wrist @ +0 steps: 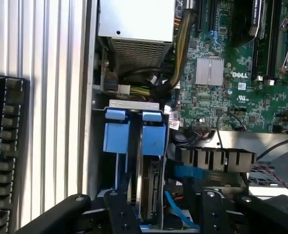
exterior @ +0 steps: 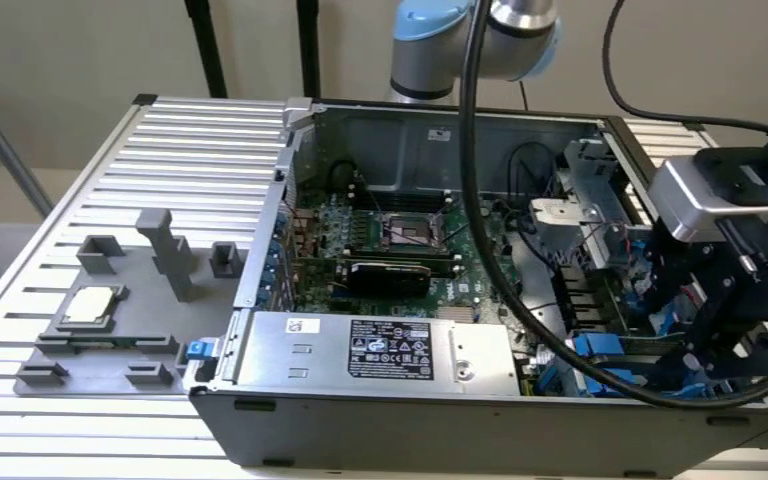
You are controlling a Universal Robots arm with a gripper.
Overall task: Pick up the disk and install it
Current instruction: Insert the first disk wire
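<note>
My gripper needs to plug the first wire into the disk (wrist: 147, 199) next, as the disk is already in the bay. A second blue carrier (wrist: 116, 138) sits in the slot beside the disk.
The disk (wrist: 151, 187) stands edge-on in the drive bay of the open computer case (exterior: 491, 425), clipped in its blue carrier (wrist: 154, 139). My gripper (wrist: 165, 214) hangs right over it, open. The disk's edge lies in the gap between the black fingers (wrist: 120, 212), close against one of them and apart from the other. In the exterior view the gripper (exterior: 711, 365) is low inside the case at the exterior view's right, beside the blue carriers (exterior: 611, 350) of the bay.
A second blue carrier (wrist: 115, 139) sits in the slot beside the disk. The grey power-supply box (exterior: 371, 350) and the green motherboard (exterior: 398, 230) lie close by. A thick black cable (exterior: 491, 250) hangs across the case. A grey fixture (exterior: 104, 310) holding a small chip stands on the slatted table.
</note>
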